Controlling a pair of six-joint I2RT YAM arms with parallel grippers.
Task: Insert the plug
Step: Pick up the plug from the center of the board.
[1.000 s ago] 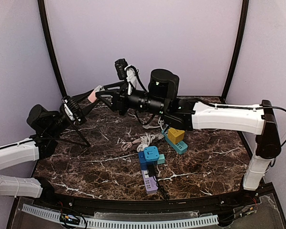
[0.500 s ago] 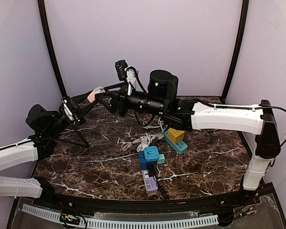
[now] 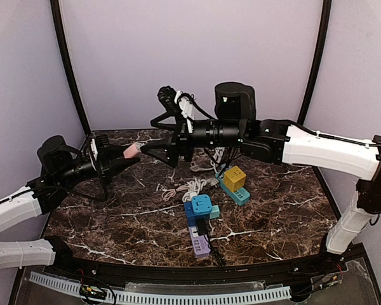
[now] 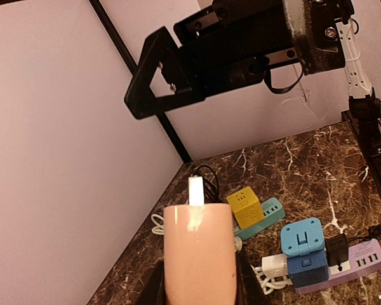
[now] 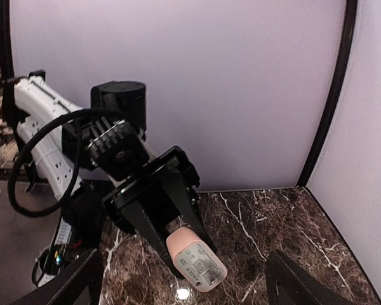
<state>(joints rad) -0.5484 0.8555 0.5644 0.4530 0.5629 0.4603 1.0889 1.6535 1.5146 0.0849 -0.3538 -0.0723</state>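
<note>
The right gripper will next grab the plug's labelled prong end (image 3: 138, 147) (image 5: 202, 267), so that the left gripper can regrip the plug's freed rear and insert the plug.
The plug (image 3: 131, 151) is a pink adapter block held in the air over the table's left side. My left gripper (image 3: 120, 157) is shut on its rear end. In the left wrist view the plug (image 4: 199, 254) fills the bottom centre between the dark fingers, a white prong at its tip. My right gripper (image 3: 153, 143) stands open just right of the plug, not touching it. In the right wrist view the plug (image 5: 193, 259) shows a pale labelled face, clamped by the left gripper's black fingers (image 5: 146, 222); my own open fingertips (image 5: 82, 276) sit at the bottom corners.
On the marble table (image 3: 114, 216) lie a purple power strip (image 3: 200, 243) carrying a blue cube socket (image 3: 200, 206) and a black plug, a teal strip (image 3: 236, 190) with a yellow cube (image 3: 235, 178), and a coiled white cable (image 3: 189, 187). Purple walls stand behind and to both sides.
The right gripper has opened, let go of the plug and drawn back to the right. The left arm has carried the plug lower and a little to the right.
</note>
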